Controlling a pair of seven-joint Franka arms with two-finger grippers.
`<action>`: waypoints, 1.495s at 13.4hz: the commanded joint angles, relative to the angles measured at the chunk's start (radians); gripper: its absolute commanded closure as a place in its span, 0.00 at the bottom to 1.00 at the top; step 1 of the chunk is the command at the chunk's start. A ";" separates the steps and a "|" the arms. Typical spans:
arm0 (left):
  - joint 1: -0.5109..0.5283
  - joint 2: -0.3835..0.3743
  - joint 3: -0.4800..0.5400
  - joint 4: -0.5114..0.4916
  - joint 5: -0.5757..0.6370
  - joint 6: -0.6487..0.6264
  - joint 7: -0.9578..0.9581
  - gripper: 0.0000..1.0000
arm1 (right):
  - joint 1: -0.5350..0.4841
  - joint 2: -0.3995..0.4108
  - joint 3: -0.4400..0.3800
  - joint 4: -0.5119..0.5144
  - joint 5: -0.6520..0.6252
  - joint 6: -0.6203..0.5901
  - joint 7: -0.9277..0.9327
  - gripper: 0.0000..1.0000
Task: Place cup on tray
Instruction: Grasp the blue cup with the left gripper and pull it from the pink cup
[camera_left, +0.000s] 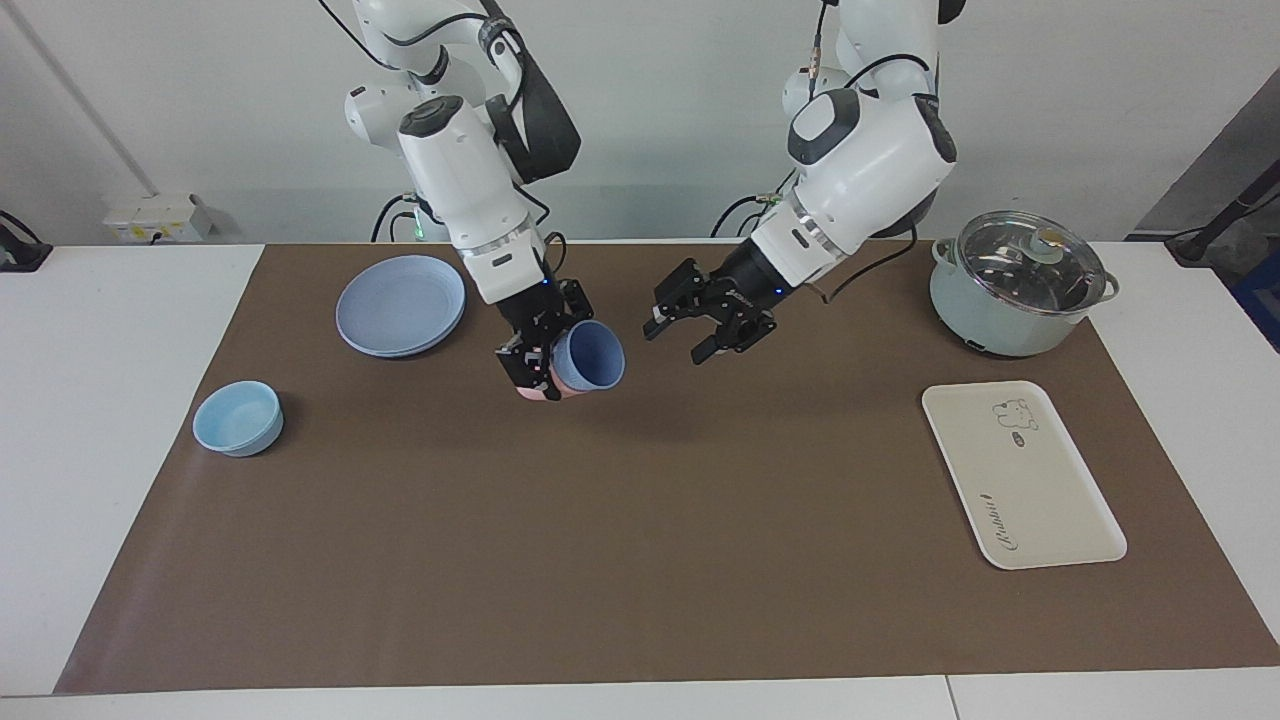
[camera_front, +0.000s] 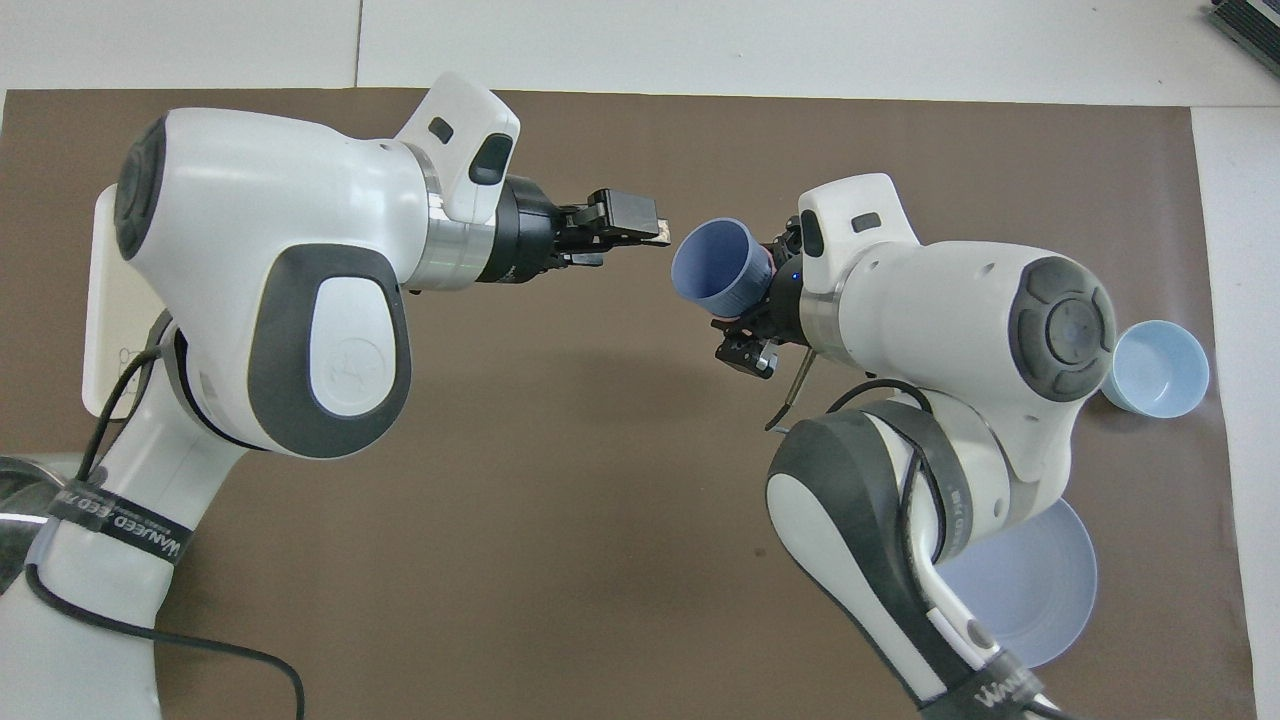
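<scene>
My left gripper grabs the cup by its open rim (camera_front: 680, 258) next, since my right gripper's fingers crowd the far end of the cup.
My right gripper (camera_left: 545, 365) is shut on the periwinkle-blue cup (camera_left: 590, 357) and holds it up over the middle of the brown mat. The cup lies tilted on its side, its mouth toward my left gripper (camera_left: 684, 337). The left gripper is open and empty in the air, a short gap from the cup's mouth. In the overhead view the cup (camera_front: 718, 267) is at the right gripper (camera_front: 752, 312), and the left gripper (camera_front: 630, 235) is just beside its rim. A bit of salmon-pink (camera_left: 540, 392) shows under the right gripper. The cream-white tray (camera_left: 1040, 500) lies flat and empty at the left arm's end of the table. My left arm partly hides it in the overhead view (camera_front: 103, 300).
A round blue plate (camera_left: 400, 305) lies near the right arm's base. A low light-blue bowl (camera_left: 238, 418) stands at the right arm's end of the mat. A pale green pot with a glass lid (camera_left: 1015, 285) stands nearer to the robots than the tray.
</scene>
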 joint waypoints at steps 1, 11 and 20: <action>-0.036 0.035 0.018 0.024 -0.021 0.048 -0.016 0.23 | -0.015 -0.009 0.006 0.011 -0.040 -0.034 0.022 1.00; -0.078 0.102 0.018 0.023 -0.006 0.085 -0.014 0.71 | -0.004 -0.010 0.006 0.011 -0.093 -0.046 0.024 1.00; 0.005 0.130 0.024 0.180 0.031 -0.219 -0.017 1.00 | -0.007 -0.010 0.006 0.011 -0.094 -0.046 0.024 1.00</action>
